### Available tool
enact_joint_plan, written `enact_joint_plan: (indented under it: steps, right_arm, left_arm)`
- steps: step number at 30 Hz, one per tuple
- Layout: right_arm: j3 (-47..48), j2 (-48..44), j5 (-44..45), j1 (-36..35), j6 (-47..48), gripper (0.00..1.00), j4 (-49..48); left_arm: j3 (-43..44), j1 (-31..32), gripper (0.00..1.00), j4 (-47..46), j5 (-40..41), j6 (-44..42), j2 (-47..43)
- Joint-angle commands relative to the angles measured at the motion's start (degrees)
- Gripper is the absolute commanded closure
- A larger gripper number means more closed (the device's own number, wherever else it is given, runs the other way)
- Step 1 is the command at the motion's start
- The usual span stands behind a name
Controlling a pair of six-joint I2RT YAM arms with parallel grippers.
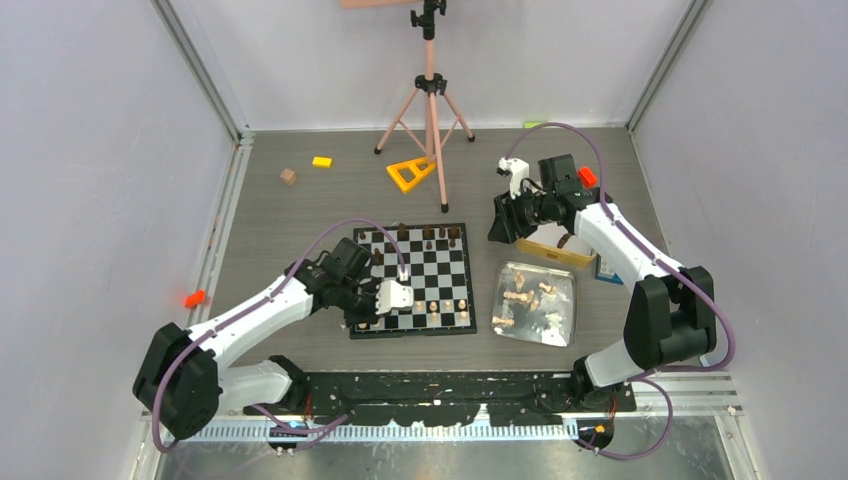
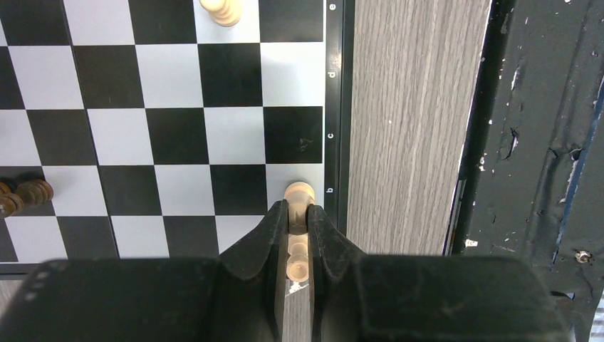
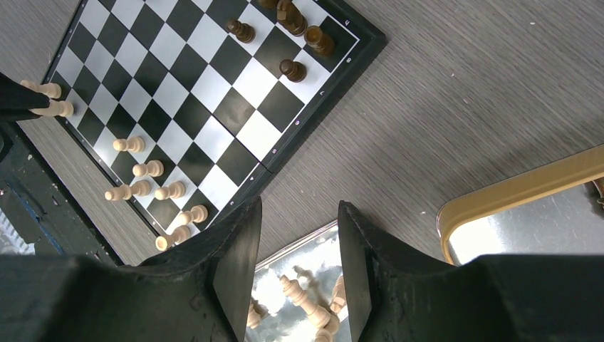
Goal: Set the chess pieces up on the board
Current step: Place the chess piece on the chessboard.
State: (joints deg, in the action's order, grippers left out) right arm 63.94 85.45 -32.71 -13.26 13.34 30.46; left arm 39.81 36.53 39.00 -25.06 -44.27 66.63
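Observation:
The light knight's base (image 2: 299,190) is flat inside the borders of the white edge square marked b (image 2: 278,181). My left gripper will let go of the knight next.
The board (image 1: 413,262) lies in the middle of the table. Dark chess pieces (image 1: 428,233) stand along its far edge and light ones (image 1: 440,307) along its near edge. My left gripper (image 2: 298,208) is shut on a light knight (image 2: 299,192), over the white edge square marked b at the board's near left corner (image 1: 364,320). My right gripper (image 3: 299,214) hangs open and empty above the table to the right of the board (image 1: 503,228). Below it lies the silver tray (image 3: 285,260) with loose light pieces (image 3: 308,296).
The silver tray (image 1: 566,290) lies right of the board, with a gold-rimmed tin (image 1: 553,253) behind it. A pink tripod (image 1: 430,110), a yellow triangle block (image 1: 411,174), a yellow block (image 1: 321,161) and a wooden block (image 1: 288,177) stand at the back. A red object (image 1: 194,298) lies at the left wall.

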Motion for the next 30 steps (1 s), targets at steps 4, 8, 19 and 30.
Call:
enact_joint_plan:
  steps: [4, 8, 19, 30]
  right_arm:
    - [0.1, 0.0, -1.1, 0.2, 1.0, 0.50, -0.7]
    - [0.1, 0.1, -1.1, 0.2, 1.1, 0.51, -0.6]
    - [0.4, 0.6, -1.4, 0.2, 1.3, 0.51, -0.2]
    - [2.6, -1.5, 2.9, 0.2, 7.7, 0.49, 11.0]
  left_arm:
    - [0.7, -0.7, 0.98, -1.3, -0.5, -1.6, 0.9]
    - [0.7, -0.8, 0.93, -1.3, -0.8, -1.8, 1.4]
    - [1.9, -0.7, 0.68, -1.8, 0.9, 0.3, 1.6]
    - [12.0, -1.5, 0.42, 0.6, -1.6, 6.7, 2.5]
